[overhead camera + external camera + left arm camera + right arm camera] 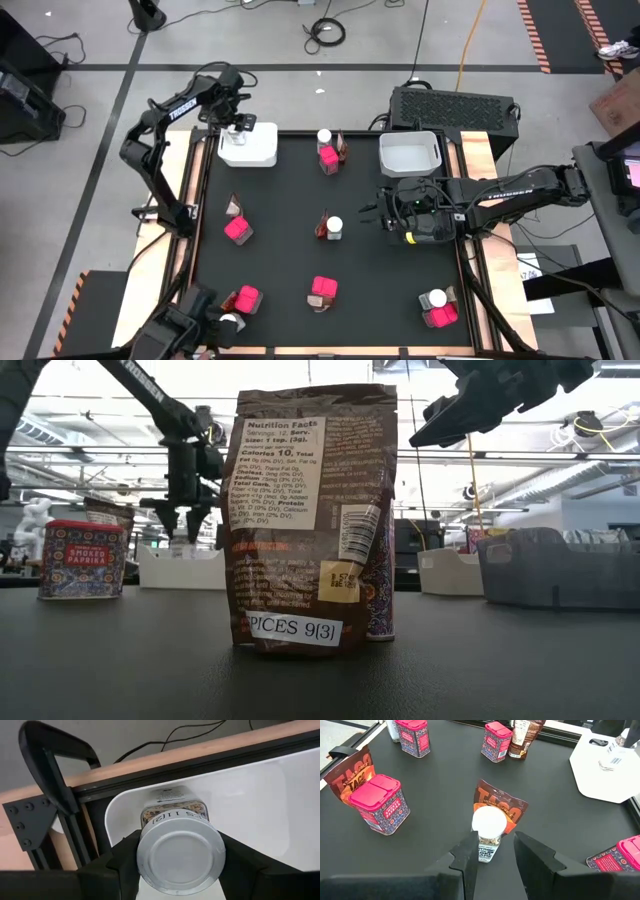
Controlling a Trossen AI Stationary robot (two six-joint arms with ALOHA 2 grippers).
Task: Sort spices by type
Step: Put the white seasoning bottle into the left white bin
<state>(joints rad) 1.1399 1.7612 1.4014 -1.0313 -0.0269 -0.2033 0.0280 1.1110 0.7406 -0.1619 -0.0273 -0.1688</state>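
Observation:
The white-capped jar's base [171,795] is inside the bin's rim in the left wrist view. My left gripper should open now, and the jar would rest in the white bin [250,805].
My left gripper [240,128] is at the far left corner over a white bin [258,150], shut on a clear white-capped jar [180,852]. My right gripper [492,852] hovers open at mid-table, right of another jar [488,832] that stands upright against an orange-brown sachet [505,802]. Its fingers reach toward this jar without touching it. Pink cube boxes [238,229] [323,290] [440,315], more jars [324,137] [437,298] and sachets [233,207] [342,148] stand scattered in small mixed groups on the black mat. My left gripper pinches the jar between its two fingers [125,862], one on each side just under the white cap [150,870]. It comes from above, pointing down. The jar hangs upright, its glass body [172,812] over the bin's floor; whether it touches the floor, I cannot tell.
A second white bin [410,153] sits at the far right of the mat, just beyond my right arm, with a dark perforated box [450,105] behind it. A large sachet [310,510] stands close in front of the low camera. Black frame rails [200,190] border the mat.

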